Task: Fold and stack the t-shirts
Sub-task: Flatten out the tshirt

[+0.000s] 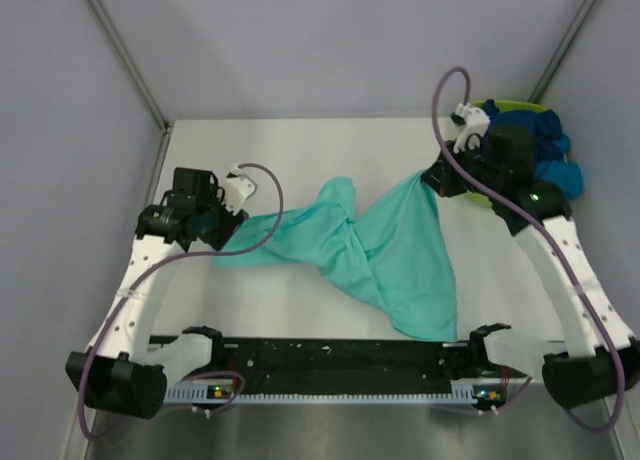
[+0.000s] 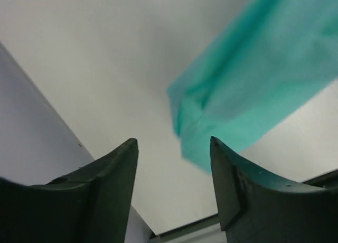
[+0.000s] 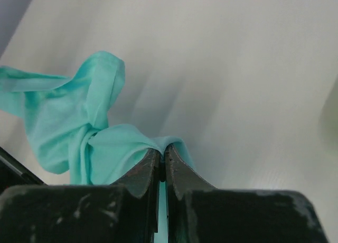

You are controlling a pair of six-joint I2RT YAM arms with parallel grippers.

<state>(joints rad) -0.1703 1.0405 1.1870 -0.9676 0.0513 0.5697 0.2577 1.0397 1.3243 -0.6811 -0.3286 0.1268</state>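
Observation:
The left gripper will next grab the teal-green t-shirt by the far corner that sticks out near the middle of the table, to spread the t-shirt out and fold it.
A mint teal-green t-shirt (image 1: 385, 250) lies crumpled and twisted across the middle of the table, stretched between the two arms. My right gripper (image 1: 437, 180) is shut on a fold of its right end, and in the right wrist view the cloth (image 3: 68, 127) bunches over the pinched fingertips (image 3: 163, 148). My left gripper (image 1: 232, 223) hovers at the shirt's left end. Its jaws stand open (image 2: 174, 142) with nothing between them, and the teal cloth (image 2: 253, 84) hangs just beyond the right finger. Dark navy and brighter blue t-shirts (image 1: 553, 150) sit heaped at the back right.
The blue shirts rest in a lime-green tub (image 1: 503, 105) in the back right corner, just behind the right arm. A black rail (image 1: 340, 355) runs along the near edge between the arm bases. Grey walls enclose the table on the left, the back and the right.

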